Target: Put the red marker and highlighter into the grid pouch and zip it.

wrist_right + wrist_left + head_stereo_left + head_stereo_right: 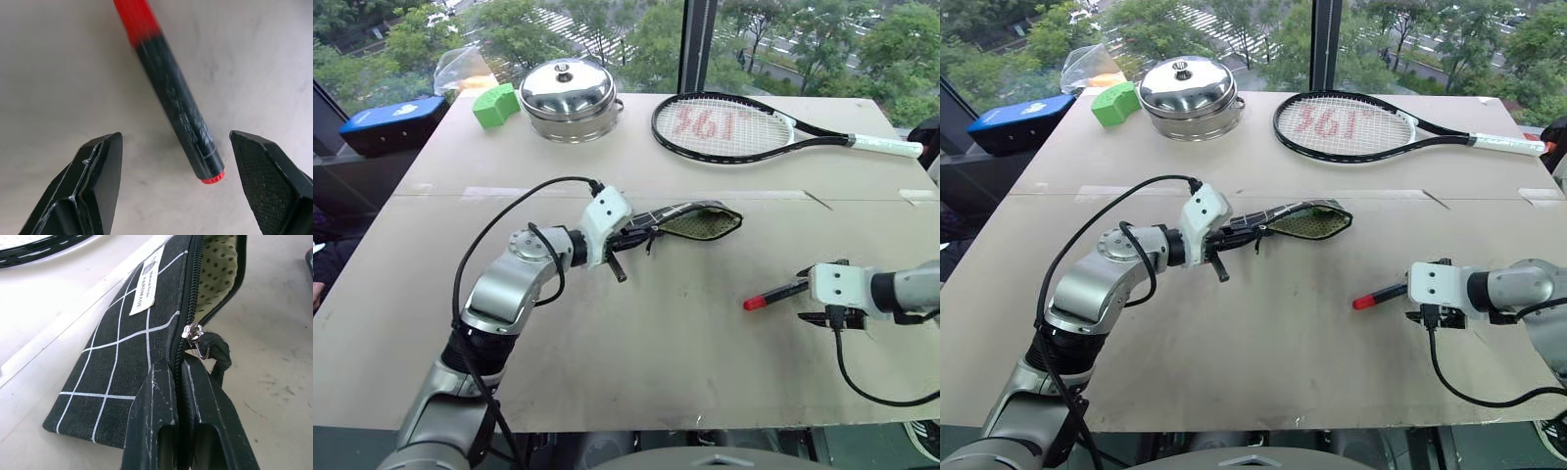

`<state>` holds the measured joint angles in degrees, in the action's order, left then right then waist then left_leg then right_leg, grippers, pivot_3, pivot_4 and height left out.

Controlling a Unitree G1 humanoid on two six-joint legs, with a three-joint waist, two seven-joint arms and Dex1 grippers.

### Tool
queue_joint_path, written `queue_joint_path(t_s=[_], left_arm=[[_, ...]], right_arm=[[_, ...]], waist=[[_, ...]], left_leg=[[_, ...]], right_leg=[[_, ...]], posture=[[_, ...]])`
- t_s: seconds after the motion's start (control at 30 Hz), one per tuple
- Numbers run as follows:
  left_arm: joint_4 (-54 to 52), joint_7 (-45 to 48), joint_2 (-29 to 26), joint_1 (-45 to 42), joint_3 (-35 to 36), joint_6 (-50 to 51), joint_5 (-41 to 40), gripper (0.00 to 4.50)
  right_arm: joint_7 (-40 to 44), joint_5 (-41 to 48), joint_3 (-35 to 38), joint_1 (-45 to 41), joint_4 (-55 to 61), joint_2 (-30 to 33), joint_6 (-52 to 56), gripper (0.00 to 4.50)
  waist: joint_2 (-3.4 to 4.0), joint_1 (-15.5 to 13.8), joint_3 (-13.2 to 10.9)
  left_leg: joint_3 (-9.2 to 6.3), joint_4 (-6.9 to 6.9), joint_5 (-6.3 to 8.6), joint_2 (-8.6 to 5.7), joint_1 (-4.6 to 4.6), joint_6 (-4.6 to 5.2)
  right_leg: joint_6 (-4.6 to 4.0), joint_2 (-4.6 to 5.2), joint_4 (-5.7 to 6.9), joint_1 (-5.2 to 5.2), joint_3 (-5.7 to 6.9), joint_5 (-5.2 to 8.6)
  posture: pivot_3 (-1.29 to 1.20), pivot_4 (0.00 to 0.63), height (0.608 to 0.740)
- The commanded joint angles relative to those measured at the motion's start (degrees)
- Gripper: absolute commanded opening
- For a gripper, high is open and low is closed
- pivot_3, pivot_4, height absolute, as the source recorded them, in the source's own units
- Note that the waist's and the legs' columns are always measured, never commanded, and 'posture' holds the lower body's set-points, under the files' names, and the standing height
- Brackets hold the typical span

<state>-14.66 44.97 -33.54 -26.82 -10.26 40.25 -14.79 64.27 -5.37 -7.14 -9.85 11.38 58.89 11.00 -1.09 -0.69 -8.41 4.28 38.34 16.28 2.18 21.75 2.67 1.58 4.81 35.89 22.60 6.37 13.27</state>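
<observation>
My right gripper closes on the marker's black rear end next, since my right gripper's fingers stand beside that end and closing now would catch it.
The grid pouch is at the middle of the table, its mouth open and its dotted lining showing. My left gripper is shut on the pouch's edge at the closed end of the zipper, right beside the zipper pull. The red marker lies flat on the table to the right, red cap pointing toward the pouch. My right gripper is open just over the marker's black rear end, a finger on each side and not touching it. The highlighter is out of view.
A tennis racket lies across the far right of the table. A steel pot with a lid and a green block stand at the far left. A blue case sits off the table's left corner.
</observation>
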Motion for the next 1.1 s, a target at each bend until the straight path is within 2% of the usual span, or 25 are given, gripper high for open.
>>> queue_joint_path(t_s=[0.03,0.1,0.17,0.2,0.23,0.33,0.53,0.67,0.8,0.97,1.1], left_arm=[[-3.33,0.35,-0.18,-0.09,-0.25,-1.21,-0.15,0.0],[-3.96,0.17,-0.21,0.27,-0.36,-1.03,-0.24,0.0],[-4.71,-0.05,-0.32,0.9,-0.32,-0.87,-0.32,0.0],[-5.03,-0.16,-0.37,1.19,-0.25,-0.78,-0.38,0.0],[-5.32,-0.26,-0.41,1.48,-0.14,-0.72,-0.44,0.0],[-5.74,-0.5,-0.41,1.93,0.04,-0.69,-0.44,0.0],[-5.39,-0.82,-0.23,1.8,0.13,-1.33,-0.08,0.0],[-4.97,-0.9,-0.15,1.5,0.01,-1.68,0.09,0.0],[-4.84,-0.71,0.37,0.95,-1.0,-2.15,0.14,0.0],[-5.66,-0.28,0.41,1.01,-2.23,-2.85,0.49,0.0],[-5.66,-0.7,1.17,0.65,-3.15,-3.15,1.04,0.0]], right_arm=[[0.36,-1.06,-2.84,-3.25,-2.98,-1.7,-1.05,3.0],[1.21,-0.18,-3.29,-4.32,-3.91,-2.61,0.04,2.6],[2.92,0.39,-3.43,-4.47,-4.12,-1.89,0.12,1.81],[3.97,1.51,-2.99,-4.34,-3.61,-1.59,1.05,1.57],[4.92,2.88,-2.29,-4.31,-2.66,-1.34,2.56,0.99],[6.65,7.19,0.3,-4.13,1.22,-0.7,6.65,0.18],[1.6,11.23,2.44,-7.01,16.91,-2.17,21.87,0.18],[-3.4,10.36,-1.21,-11.97,24.48,-4.2,33.22,0.18],[-8.81,3.24,-11.08,-19.77,24.85,-5.61,41.01,0.18],[-10.67,-4.99,-21.43,-29.09,20.92,-6.39,42.33,0.18],[-11.22,-9.39,-29.24,-36.31,17.35,-11.89,44.38,0.18]], waist=[[-0.12,-0.11,0.05],[-0.13,-0.18,0.06],[-0.17,-0.18,0.08],[-0.17,-0.18,0.08],[-0.17,-0.18,0.08],[-0.16,-0.24,0.08],[-0.07,-0.29,0.03],[-0.07,-0.25,0.03],[-0.07,-0.29,0.03],[-0.06,-0.15,0.03],[-0.05,0.07,0.03]], left_leg=[[0.0,0.01,-0.01,0.02,0.0,-0.01],[-0.02,0.02,-0.01,0.03,0.01,-0.02],[-0.02,0.04,-0.01,0.02,0.02,-0.02],[-0.02,0.05,-0.01,0.02,0.03,-0.02],[-0.01,0.05,-0.01,0.01,0.02,-0.01],[-0.03,0.05,-0.01,0.02,0.02,-0.02],[-0.08,0.04,-0.01,0.02,0.07,-0.02],[-0.09,0.04,0.0,0.02,0.07,-0.02],[-0.1,0.05,0.0,-0.01,0.09,-0.01],[-0.12,0.06,0.0,-0.05,0.18,-0.01],[-0.07,0.06,-0.01,-0.04,0.13,-0.02]], right_leg=[[-0.06,-0.02,0.0,0.0,-0.01,-0.04],[-0.07,-0.01,-0.01,-0.01,0.01,-0.04],[-0.07,0.01,-0.01,-0.02,0.02,-0.04],[-0.07,0.02,-0.02,-0.03,0.01,-0.04],[-0.07,0.05,-0.02,-0.03,0.0,-0.04],[-0.07,0.06,-0.01,-0.03,0.01,-0.05],[-0.09,0.1,-0.01,-0.01,0.06,-0.05],[-0.09,0.18,-0.01,0.0,0.05,-0.05],[-0.09,0.19,-0.01,0.01,0.08,-0.05],[-0.1,0.15,-0.01,0.07,0.12,-0.06],[-0.1,0.08,0.02,0.08,0.08,-0.06]], posture=[[0.0,0.15,0.74],[0.0,0.15,0.74],[0.0,0.15,0.74],[0.0,0.15,0.74],[0.0,0.15,0.74],[0.0,0.15,0.74],[0.0,0.15,0.74],[0.0,0.15,0.74],[0.0,0.15,0.74],[0.0,0.15,0.74],[0.0,0.15,0.74]])
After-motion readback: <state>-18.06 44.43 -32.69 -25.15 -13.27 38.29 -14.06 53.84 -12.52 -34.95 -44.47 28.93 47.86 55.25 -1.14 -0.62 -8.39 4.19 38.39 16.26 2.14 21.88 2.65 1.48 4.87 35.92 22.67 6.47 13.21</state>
